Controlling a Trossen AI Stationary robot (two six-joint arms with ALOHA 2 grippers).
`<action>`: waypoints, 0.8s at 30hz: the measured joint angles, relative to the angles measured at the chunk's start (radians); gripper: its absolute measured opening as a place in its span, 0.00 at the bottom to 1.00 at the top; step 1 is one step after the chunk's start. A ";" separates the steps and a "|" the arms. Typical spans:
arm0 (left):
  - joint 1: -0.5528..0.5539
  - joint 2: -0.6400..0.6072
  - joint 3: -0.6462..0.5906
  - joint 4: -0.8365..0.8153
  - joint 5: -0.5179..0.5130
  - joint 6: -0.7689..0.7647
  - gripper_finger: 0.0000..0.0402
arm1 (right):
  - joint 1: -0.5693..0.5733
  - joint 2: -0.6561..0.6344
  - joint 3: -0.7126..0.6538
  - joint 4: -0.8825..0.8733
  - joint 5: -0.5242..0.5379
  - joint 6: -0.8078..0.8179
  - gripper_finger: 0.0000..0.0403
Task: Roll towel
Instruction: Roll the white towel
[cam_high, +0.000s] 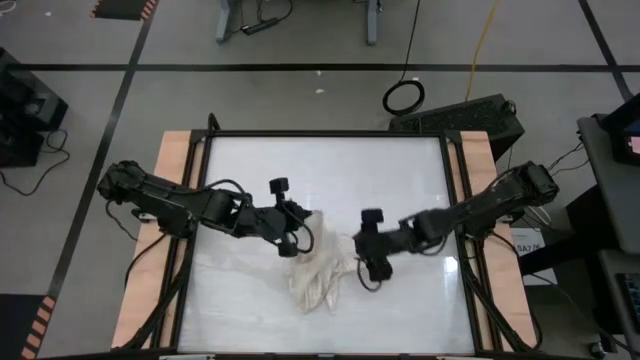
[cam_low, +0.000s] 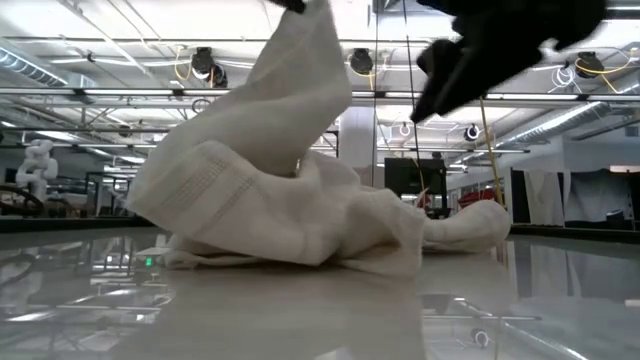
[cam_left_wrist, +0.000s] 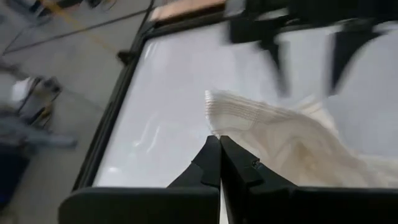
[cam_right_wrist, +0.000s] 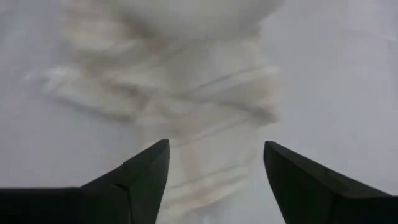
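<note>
My right gripper is to grab the towel by its striped edge (cam_high: 351, 258) next, to straighten the towel (cam_high: 320, 268) for rolling.
The cream-white towel (cam_high: 320, 268) lies bunched on the white table top (cam_high: 260, 170) near its middle. One part of it is drawn up into a peak (cam_low: 300, 60), and the rest rests in a crumpled heap (cam_low: 300, 215). My left gripper (cam_high: 298, 236) is shut on the towel at the heap's left side. My right gripper (cam_high: 360, 258) is open just to the right of the towel and above the table. Its fingers (cam_right_wrist: 143, 180) stand apart with the twisted cloth (cam_right_wrist: 186, 106) ahead between them, touching nothing. My left gripper (cam_left_wrist: 219, 142) pinches the towel between its two fingers at an edge of a ribbed, folded part (cam_left_wrist: 216, 124); one layer or several, I cannot tell. The fingers come from the table's left. The held part is lifted, and the cloth slopes down from it to the heap on the table.
A black frame (cam_high: 450, 200) and wooden side strips (cam_high: 175, 200) border the table top. Bare table surface lies on all sides of the towel. Both arms reach in from the table's left and right edges. Cables and equipment lie on the floor beyond.
</note>
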 joint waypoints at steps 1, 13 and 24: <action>-0.001 -0.001 0.000 -0.019 -0.017 -0.016 0.00 | 0.020 0.000 -0.029 0.038 0.000 0.011 0.63; -0.171 -0.157 -0.001 -0.165 -0.085 -0.170 0.00 | 0.045 0.058 -0.174 0.660 0.021 -0.026 0.53; -0.323 -0.250 -0.001 -0.322 -0.124 -0.347 0.00 | -0.078 0.147 -0.083 0.650 -0.165 -0.215 0.53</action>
